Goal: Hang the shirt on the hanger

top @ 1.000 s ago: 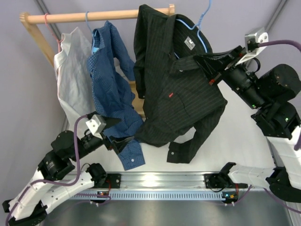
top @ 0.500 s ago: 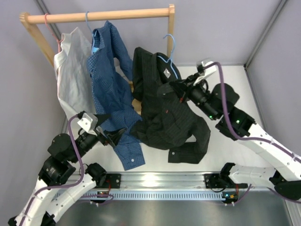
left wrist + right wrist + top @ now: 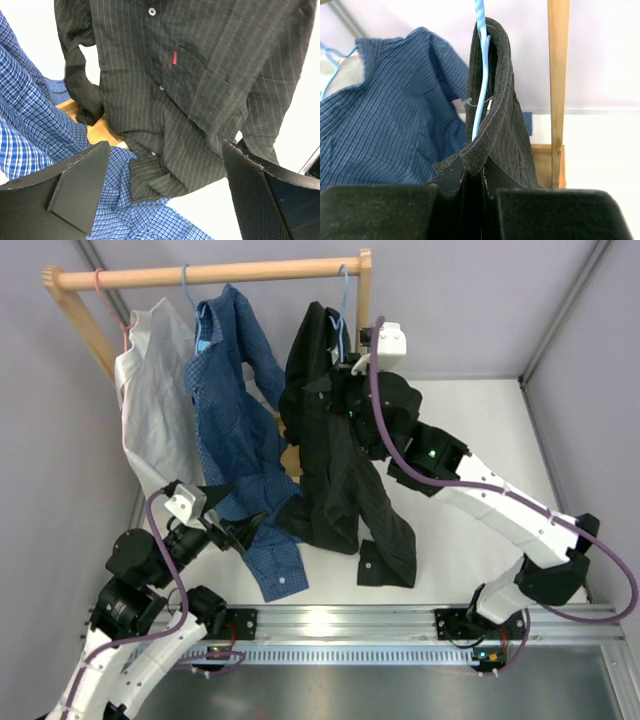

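The rounded top of the hanger's hook shows against the bar's side, so opening now would make the hook fall short. My right gripper should move the hook about 7 cm outward over the bar next, then let go.
The black pinstriped shirt (image 3: 335, 470) hangs long beside the right end of the wooden rail (image 3: 200, 275), its lower hem and one cuff resting on the table. The light-blue hanger (image 3: 480, 75) runs up inside its collar, and the hook (image 3: 343, 290) reaches the rail; I cannot tell if it is over it. My right gripper (image 3: 474, 175) is shut on the shirt's collar, just below the hanger's neck. My left gripper (image 3: 165, 195) stands open low at the left, facing the shirt's front (image 3: 200, 75) and red tag (image 3: 174, 57), touching nothing.
A blue checked shirt (image 3: 230, 410) and a white-grey shirt (image 3: 150, 410) hang on the same rail to the left. The blue shirt's tail (image 3: 30, 130) lies right by my left fingers. The rack's upright post (image 3: 557, 75) stands just right of the black collar.
My right arm has swung the shirt and hanger from the right, down and then up-left to the rail. The shirt now hangs straight and narrow. The left arm has barely moved.
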